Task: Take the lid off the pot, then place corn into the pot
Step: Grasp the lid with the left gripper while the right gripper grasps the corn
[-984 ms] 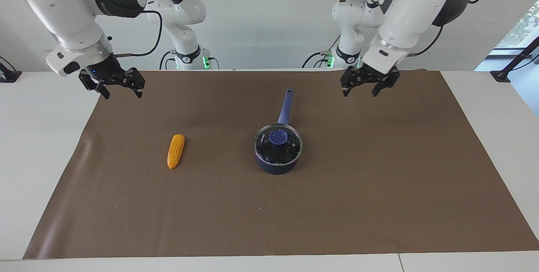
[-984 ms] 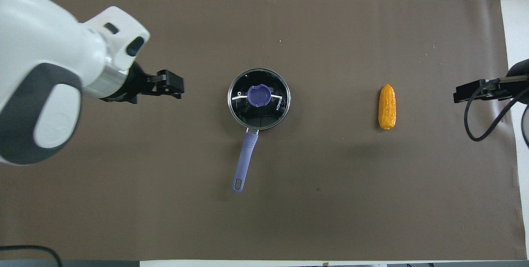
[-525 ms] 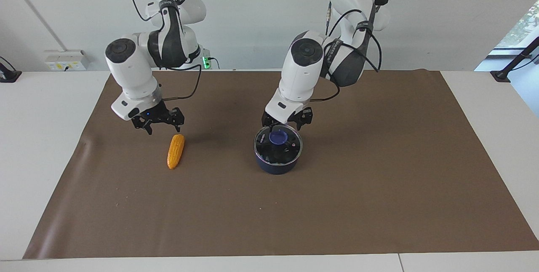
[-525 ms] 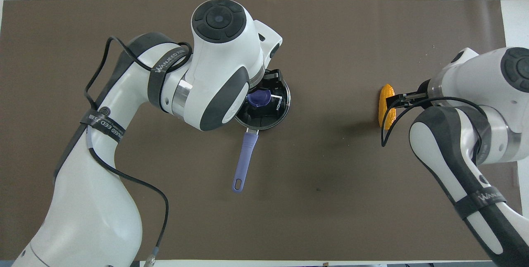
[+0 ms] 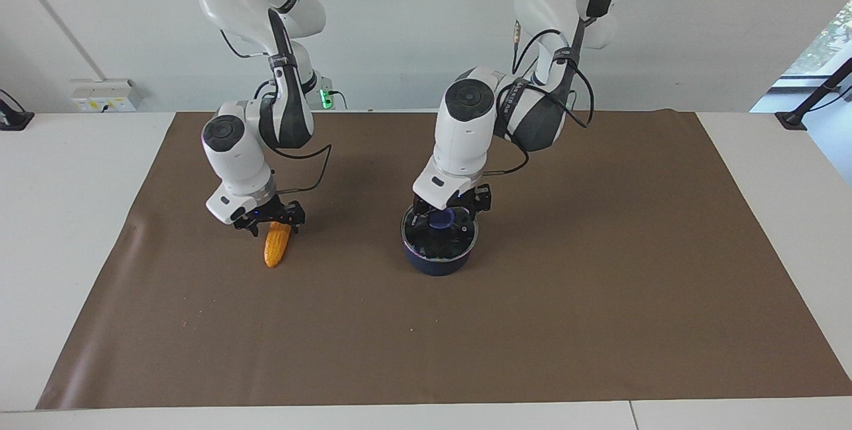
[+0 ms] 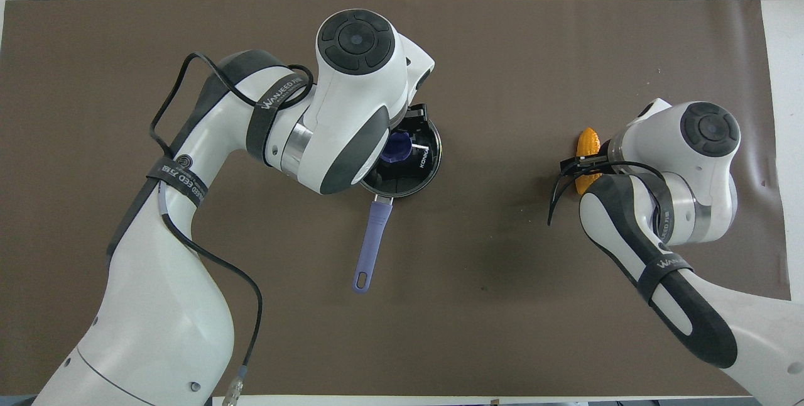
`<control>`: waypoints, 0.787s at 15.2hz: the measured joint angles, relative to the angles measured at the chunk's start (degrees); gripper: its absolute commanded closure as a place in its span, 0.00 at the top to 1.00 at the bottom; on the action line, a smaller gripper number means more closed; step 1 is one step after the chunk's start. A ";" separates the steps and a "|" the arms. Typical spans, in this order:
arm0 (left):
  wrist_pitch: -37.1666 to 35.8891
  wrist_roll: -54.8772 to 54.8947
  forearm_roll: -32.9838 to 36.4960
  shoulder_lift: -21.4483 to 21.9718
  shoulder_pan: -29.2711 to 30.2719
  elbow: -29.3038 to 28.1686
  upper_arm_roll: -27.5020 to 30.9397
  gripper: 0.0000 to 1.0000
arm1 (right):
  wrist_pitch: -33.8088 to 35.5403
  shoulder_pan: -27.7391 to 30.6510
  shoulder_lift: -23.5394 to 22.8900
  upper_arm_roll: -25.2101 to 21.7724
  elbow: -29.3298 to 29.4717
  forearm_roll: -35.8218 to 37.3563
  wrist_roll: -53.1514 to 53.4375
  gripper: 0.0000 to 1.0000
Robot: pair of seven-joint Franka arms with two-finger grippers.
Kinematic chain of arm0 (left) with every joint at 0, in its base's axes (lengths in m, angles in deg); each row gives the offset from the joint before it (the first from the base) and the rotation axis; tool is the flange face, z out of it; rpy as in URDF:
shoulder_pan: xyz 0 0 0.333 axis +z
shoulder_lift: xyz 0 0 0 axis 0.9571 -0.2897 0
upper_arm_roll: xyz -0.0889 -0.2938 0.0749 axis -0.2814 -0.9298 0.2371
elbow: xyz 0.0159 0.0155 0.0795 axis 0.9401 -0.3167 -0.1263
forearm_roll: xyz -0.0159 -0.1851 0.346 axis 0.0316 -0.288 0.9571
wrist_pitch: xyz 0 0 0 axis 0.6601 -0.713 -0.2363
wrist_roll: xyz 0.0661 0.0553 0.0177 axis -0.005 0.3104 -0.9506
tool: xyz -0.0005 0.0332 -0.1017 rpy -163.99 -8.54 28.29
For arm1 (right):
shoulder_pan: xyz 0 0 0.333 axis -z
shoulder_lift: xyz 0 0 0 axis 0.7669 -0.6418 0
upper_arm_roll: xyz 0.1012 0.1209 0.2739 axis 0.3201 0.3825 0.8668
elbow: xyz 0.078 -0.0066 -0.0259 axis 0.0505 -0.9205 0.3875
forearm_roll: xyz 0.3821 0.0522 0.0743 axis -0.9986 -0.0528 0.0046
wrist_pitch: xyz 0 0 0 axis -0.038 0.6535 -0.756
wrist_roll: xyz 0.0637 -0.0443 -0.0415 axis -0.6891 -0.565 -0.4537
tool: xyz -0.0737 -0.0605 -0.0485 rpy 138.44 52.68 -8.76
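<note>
The glass lid spreads wide and flat over the pot, so my left gripper will next grab its narrow blue knob [image 6: 397, 147] to lift the lid.
The dark blue pot [image 5: 436, 263] stands mid-table with the glass lid [image 5: 460, 241] on it. Its long handle [image 6: 370, 242] points toward the robots. My left gripper [image 5: 444, 215] is low over the lid, open, with a finger on each side of the blue knob [image 5: 440, 219]. The yellow-orange corn [image 5: 273, 249] lies on the mat toward the right arm's end. My right gripper [image 5: 274, 225] is open and low over the middle of the corn, straddling it. In the overhead view the arms hide part of the lid [image 6: 422, 170] and corn [image 6: 588, 139].
A brown mat [image 5: 599, 283] covers the table, with white table surface [image 5: 66, 217] at both ends. Both arms reach out over the mat. A black cable [image 5: 313, 174] hangs from the right arm's wrist.
Both grippers have come down: the left from high up and left of the lid to around its knob, the right from high over the mat's right edge to over the corn's middle. Pot, lid and corn have not moved.
</note>
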 measured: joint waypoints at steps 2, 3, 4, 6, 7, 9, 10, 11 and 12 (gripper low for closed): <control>0.40 0.05 0.00 -0.48 -0.01 0.00 -0.02 1.00 | 0.00 -0.11 -0.42 0.00 0.04 0.00 0.30 0.12; 0.54 0.06 0.00 -0.63 -0.01 0.00 -0.02 1.00 | 0.02 -0.11 -0.43 0.00 0.08 0.00 0.30 0.00; 0.61 0.07 0.00 -0.70 -0.02 -0.01 -0.02 1.00 | 0.14 -0.12 -0.43 0.00 0.16 -0.01 0.30 0.00; 0.65 0.07 0.00 -0.75 -0.02 -0.06 -0.03 1.00 | 0.49 -0.20 -0.43 0.01 0.23 -0.01 0.30 0.00; 0.65 0.07 0.00 -0.79 -0.03 -0.07 -0.03 1.00 | 0.78 -0.24 -0.43 0.05 0.32 -0.01 0.30 0.00; 0.71 0.08 0.00 -0.86 -0.04 -0.08 -0.06 0.99 | 3.10 -0.25 -0.43 0.11 1.25 -0.01 0.31 0.00; 0.90 0.09 0.00 -0.87 -0.07 -0.08 -0.08 0.99 | 4.81 -0.25 -0.43 0.12 2.11 -0.01 0.31 0.00; 1.17 0.13 0.00 -0.86 -0.16 -0.08 -0.11 0.99 | 6.28 -0.25 -0.42 0.12 3.02 -0.01 0.31 0.00; 1.39 0.13 0.00 -0.87 -0.37 -0.08 -0.11 0.99 | 7.31 -0.25 -0.42 0.13 3.75 -0.01 0.31 0.00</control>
